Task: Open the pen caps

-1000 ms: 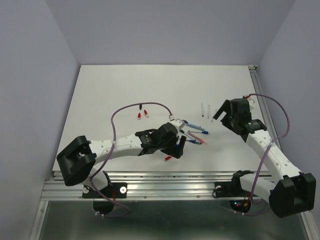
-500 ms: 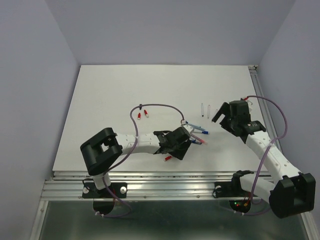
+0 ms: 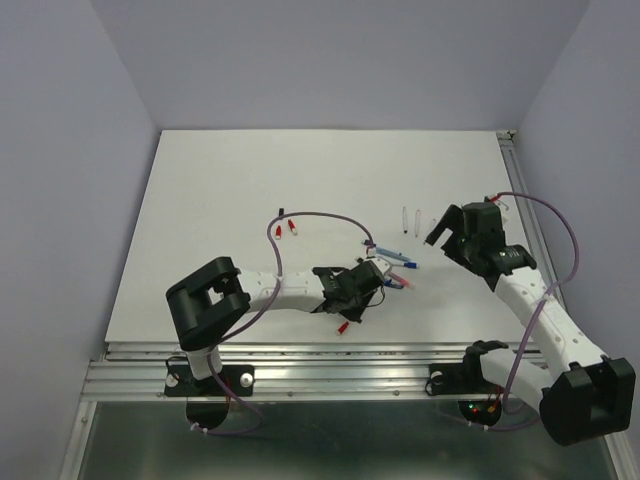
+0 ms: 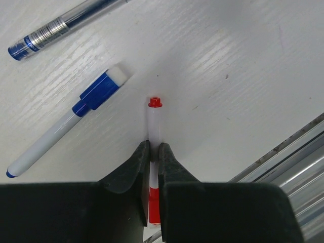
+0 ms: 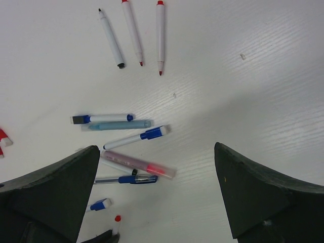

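My right gripper needs to grab the white pen (image 4: 155,121) by its small red end next, so the red cap stays free to open.
My left gripper (image 4: 154,149) is shut on a thin white pen (image 4: 155,121). Its small red end (image 4: 155,102) points away from me, and its red cap (image 4: 154,205) sits back between the fingers. In the top view this gripper (image 3: 368,285) lies low on the table, with the red cap (image 3: 342,326) sticking out on the near side of it. A pile of capped pens (image 5: 135,137) lies just beyond, among them a blue-capped pen (image 4: 98,91). My right gripper (image 5: 155,147) hangs open above that pile, holding nothing, and shows in the top view (image 3: 440,228) to the right.
Three uncapped pens (image 5: 132,33) lie side by side farther back. Loose red caps (image 3: 285,229) and a black one (image 3: 282,211) rest left of the pile. The metal rail (image 4: 293,162) at the table's near edge runs close to my left gripper. A purple cable (image 3: 320,216) arcs over the left arm.
My left gripper has moved right toward the pile, dropped to the table and shut on the red-capped pen. The right gripper has stayed open and barely shifted.
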{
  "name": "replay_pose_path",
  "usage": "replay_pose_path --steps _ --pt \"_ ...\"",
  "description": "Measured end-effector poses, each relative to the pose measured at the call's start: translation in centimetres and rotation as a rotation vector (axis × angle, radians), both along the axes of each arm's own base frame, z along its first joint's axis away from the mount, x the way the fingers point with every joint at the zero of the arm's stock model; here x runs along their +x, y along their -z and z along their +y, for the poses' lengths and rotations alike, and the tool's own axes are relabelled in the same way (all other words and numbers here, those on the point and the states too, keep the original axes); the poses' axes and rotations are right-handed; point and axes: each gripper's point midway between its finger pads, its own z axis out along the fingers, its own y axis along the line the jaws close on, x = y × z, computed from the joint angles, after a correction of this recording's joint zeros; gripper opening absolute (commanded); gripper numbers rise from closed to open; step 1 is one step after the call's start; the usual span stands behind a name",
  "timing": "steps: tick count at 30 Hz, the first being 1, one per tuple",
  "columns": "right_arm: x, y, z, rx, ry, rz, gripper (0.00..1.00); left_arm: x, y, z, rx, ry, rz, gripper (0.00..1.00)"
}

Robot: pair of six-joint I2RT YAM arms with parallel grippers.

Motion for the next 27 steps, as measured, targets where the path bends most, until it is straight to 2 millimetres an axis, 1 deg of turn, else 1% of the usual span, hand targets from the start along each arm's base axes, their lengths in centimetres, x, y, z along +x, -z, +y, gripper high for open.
replay_pose_path --steps 1,4,7,9,11,12,13,14,15,16,19,20,21,22,24,27 --pt "-0.1 -0.1 0.0 0.000 0.000 -0.001 1.00 -0.2 0.0 -0.1 -0.001 0.005 0.001 0.00" --pt "-0.4 -0.8 0.1 0.010 -0.006 -0.022 1.00 -0.4 -0.1 -0.2 -0.005 0.010 0.003 0.00" --pt "-0.8 -1.8 0.8 0.041 -0.049 -0.062 1.00 -0.5 -0.6 -0.4 -0.019 0.008 0.001 0.00" --pt "-1.3 -2.3 1.8 0.077 -0.104 -0.092 1.00 -0.4 -1.5 -0.6 -0.043 0.003 -0.007 0.00" --pt "-1.8 -2.8 3.1 0.127 -0.174 -0.122 1.00 -0.1 -3.1 -0.9 -0.085 -0.009 -0.032 0.00" --pt "-2.1 -3.1 4.2 0.170 -0.230 -0.141 1.00 0.2 -4.1 -1.0 -0.109 -0.023 -0.052 0.00" --pt "-2.2 -3.3 4.7 0.190 -0.256 -0.155 1.00 0.7 -5.3 -1.2 -0.142 -0.037 -0.071 0.00" --pt "-2.4 -3.6 5.7 0.226 -0.303 -0.172 1.00 1.2 -6.9 -1.4 -0.191 -0.053 -0.095 0.00" --pt "-2.7 -3.9 6.7 0.268 -0.353 -0.190 1.00 1.5 -7.9 -1.6 -0.224 -0.060 -0.108 0.00" --pt "-3.0 -4.1 7.6 0.305 -0.398 -0.201 1.00 2.1 -9.6 -1.8 -0.282 -0.074 -0.122 0.00" --pt "-3.6 -5.0 10.1 0.428 -0.512 -0.244 1.00 3.7 -13.6 -1.8 -0.440 -0.106 -0.153 0.00" --pt "-3.8 -5.5 11.0 0.477 -0.551 -0.262 1.00 4.0 -14.3 -1.7 -0.469 -0.112 -0.157 0.00" --pt "-4.0 -5.9 11.5 0.508 -0.574 -0.279 1.00 4.7 -15.4 -1.3 -0.514 -0.127 -0.170 0.00" --pt "-4.1 -6.4 12.1 0.547 -0.602 -0.296 0.99 5.0 -16.2 -1.3 -0.545 -0.134 -0.178 0.00" --pt "-4.2 -7.3 12.8 0.596 -0.638 -0.319 0.98 5.2 -17.1 -1.4 -0.586 -0.139 -0.180 0.00" --pt "-4.2 -8.6 13.8 0.650 -0.682 -0.355 0.96 5.2 -17.5 -1.7 -0.612 -0.151 -0.172 0.00"
